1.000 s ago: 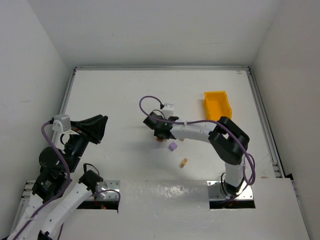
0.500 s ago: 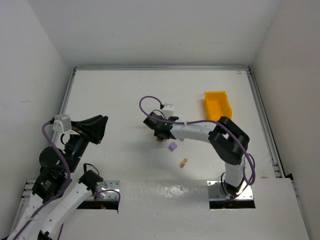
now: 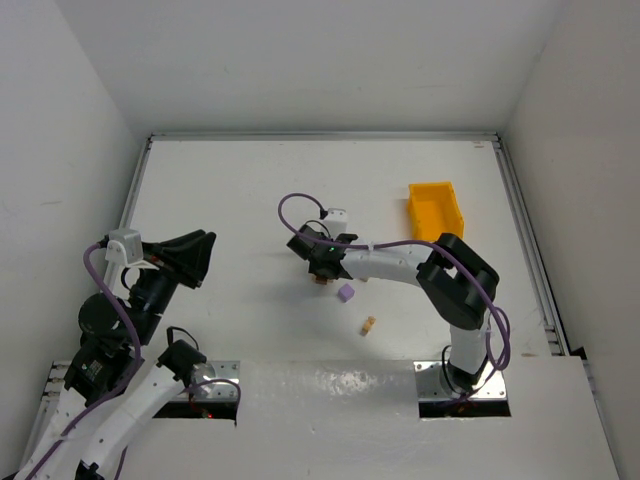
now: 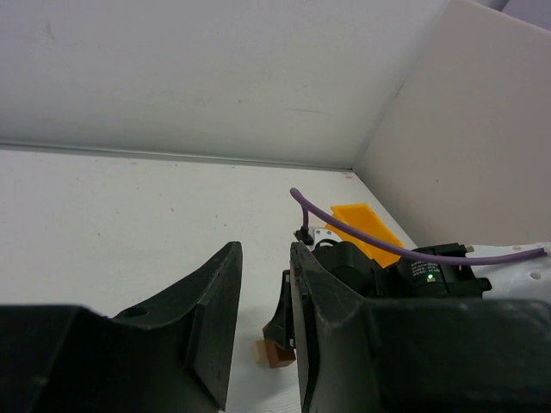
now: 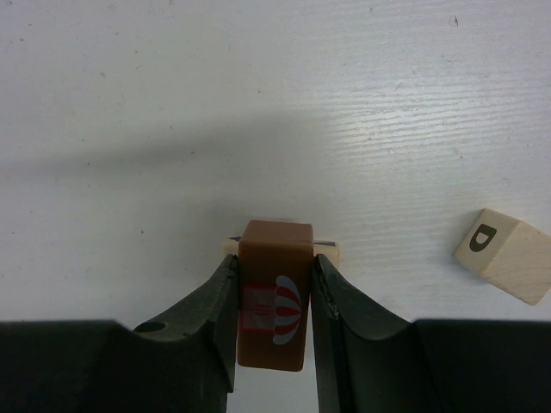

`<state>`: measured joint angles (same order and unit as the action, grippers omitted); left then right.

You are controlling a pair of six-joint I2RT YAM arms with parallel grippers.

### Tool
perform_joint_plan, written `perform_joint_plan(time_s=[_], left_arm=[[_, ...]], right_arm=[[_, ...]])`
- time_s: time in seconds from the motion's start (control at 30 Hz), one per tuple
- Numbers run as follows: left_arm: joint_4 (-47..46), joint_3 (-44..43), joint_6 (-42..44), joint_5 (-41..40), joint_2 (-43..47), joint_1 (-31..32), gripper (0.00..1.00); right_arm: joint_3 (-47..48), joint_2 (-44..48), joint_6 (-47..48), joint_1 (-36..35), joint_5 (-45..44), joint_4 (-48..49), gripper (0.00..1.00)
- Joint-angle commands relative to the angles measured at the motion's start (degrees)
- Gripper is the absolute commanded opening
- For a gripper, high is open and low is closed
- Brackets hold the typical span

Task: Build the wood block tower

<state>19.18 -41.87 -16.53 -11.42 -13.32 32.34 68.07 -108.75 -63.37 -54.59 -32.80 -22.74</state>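
Observation:
The dark brown cube point(image 5: 275, 301) is centred over the pale tan cube, which peeks out on both sides, so it is time for my right gripper to release it.
My right gripper point(image 3: 322, 273) is shut on a dark brown cube point(image 5: 275, 301) with a red and white picture on its face. A pale tan cube point(image 5: 331, 250) lies on the table right under it and peeks out on both sides; I cannot tell whether the two touch. The pair also shows in the left wrist view point(image 4: 277, 353). A purple cube point(image 3: 346, 293) lies just right of the gripper, and a small, narrow tan piece point(image 3: 369, 325) lies nearer the arms. My left gripper point(image 3: 203, 252) is open and empty, raised at the far left.
A yellow plastic bin point(image 3: 434, 209) stands at the back right. A pale cube with a dark letter mark point(image 5: 504, 255) lies right of my right fingers. A purple cable point(image 3: 290, 205) loops off the right wrist. Walls enclose the table.

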Motion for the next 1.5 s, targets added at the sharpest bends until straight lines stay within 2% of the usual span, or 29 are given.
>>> perform_joint_plan(time_s=[0.0, 0.17, 0.33, 0.67, 0.87, 1.07, 1.1, 1.13, 1.17, 1.2, 1.23, 1.27, 1.33, 1.47], left_arm=[[-0.9, 0.21, 0.71, -0.27, 0.14, 0.62, 0.27], [-0.99, 0.21, 0.8, -0.18, 0.05, 0.71, 0.27], [-0.99, 0.21, 0.8, -0.18, 0.05, 0.62, 0.27], [-1.07, 0.21, 0.71, -0.09, -0.56, 0.62, 0.27], [-1.16, 0.47, 0.36, -0.09, -1.62, 0.45, 0.26], [-2.21, 2.05, -2.62, 0.87, -3.37, 0.44, 0.24], [-2.3, 2.31, -4.28, 2.0, -3.9, 0.45, 0.23], [-2.48, 2.58, -5.08, 2.71, -4.43, 0.36, 0.21], [-3.26, 3.45, -5.87, 3.42, -5.56, 0.36, 0.17], [-3.79, 3.72, -7.44, 4.55, -6.27, 0.27, 0.15], [-4.15, 4.07, -8.16, 5.0, -7.06, 0.27, 0.1], [-5.11, 4.6, -8.68, 5.53, -8.63, 0.18, 0.0], [-8.34, 5.74, -10.97, 7.55, -9.79, -0.17, 0.0], [-20.56, 16.36, -17.38, 8.52, -11.71, -0.17, 0.0]], right_arm=[[-0.13, -0.15, 0.53, -0.17, 0.36, 0.33, 0.27], [0.04, -0.15, 0.71, -0.17, 0.45, 0.68, 0.34], [0.04, 0.29, 0.88, -0.26, 0.36, 0.77, 0.37], [-1.1, 4.24, 3.61, -0.26, 0.19, 2.61, 0.59], [-2.77, 8.19, 6.5, -0.26, 2.29, 4.81, 0.68], [-8.47, 16.8, 14.14, -0.26, 5.11, 11.31, 0.68], [-10.14, 19.69, 17.11, -0.17, 5.37, 11.93, 0.65], [-10.94, 21.02, 18.36, -0.17, 5.29, 11.93, 0.55], [-12.6, 22.17, 19.68, 0.01, 5.46, 12.19, 0.42], [-13.48, 24.35, 22.56, 0.18, 5.81, 12.46, 0.2], [-14.36, 25.42, 23.81, 0.36, 7.03, 12.98, 0.09], [-15.33, 26.3, 24.95, 1.14, 8.44, 13.33, 0.01], [-18.23, 28.76, 28.91, 2.02, 13.44, 15.61, 0.0], [-22.53, 31.31, 34.88, 7.1, 22.14, 17.38, 0.0]])
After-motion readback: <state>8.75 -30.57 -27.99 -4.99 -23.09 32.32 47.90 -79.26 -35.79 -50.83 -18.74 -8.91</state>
